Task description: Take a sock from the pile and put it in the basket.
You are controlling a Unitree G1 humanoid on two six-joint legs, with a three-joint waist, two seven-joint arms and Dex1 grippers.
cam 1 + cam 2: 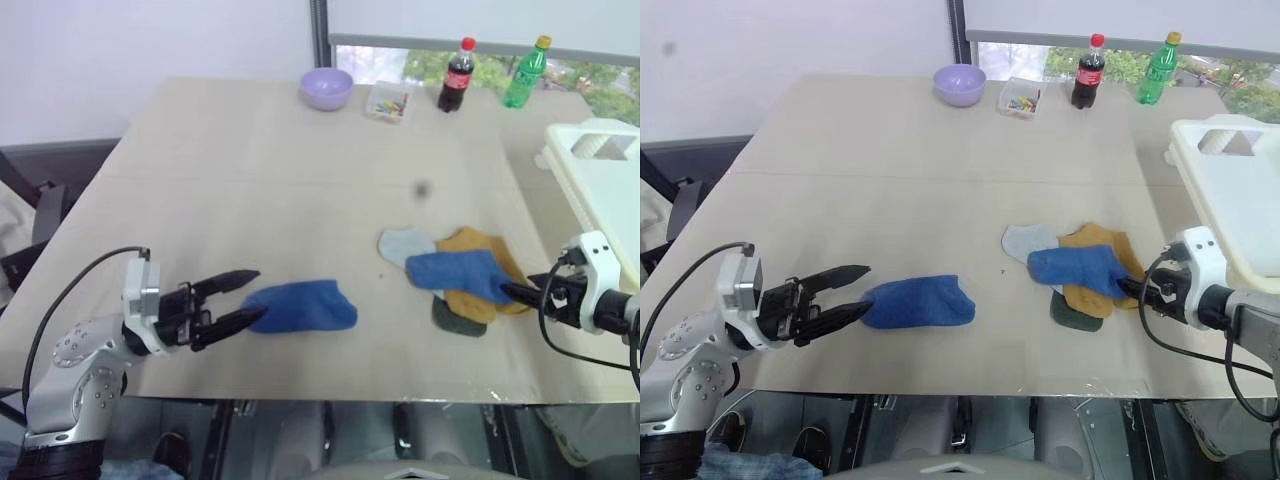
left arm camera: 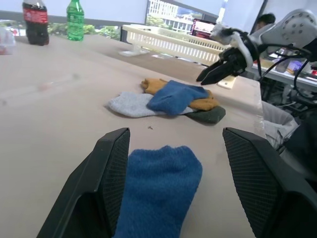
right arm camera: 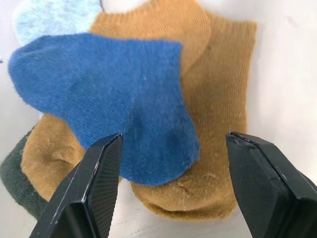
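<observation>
My right gripper grabs the blue sock by its cuff edge [image 1: 500, 284] next, to take a sock from the pile for the basket [image 1: 600, 170].
The pile [image 1: 455, 275] of socks lies on the table's right side: a blue one [image 3: 114, 94] on top of mustard [image 3: 213, 99], pale grey [image 3: 54, 15] and dark green ones. My right gripper [image 3: 174, 136] is open at the pile's near-right edge, its fingers either side of the blue sock's end. A separate blue sock [image 1: 300, 305] lies flat near the front edge. My left gripper [image 1: 255, 295] is open and level, held above that sock's end [image 2: 158, 188]. The cream basket [image 1: 600, 170] stands at the right edge, beyond the right gripper.
At the far side of the table stand a lilac bowl [image 1: 327, 88], a small clear box [image 1: 387, 102], a cola bottle [image 1: 457, 75] and a green bottle [image 1: 526, 72]. The table's front edge [image 1: 330, 395] runs just below both grippers.
</observation>
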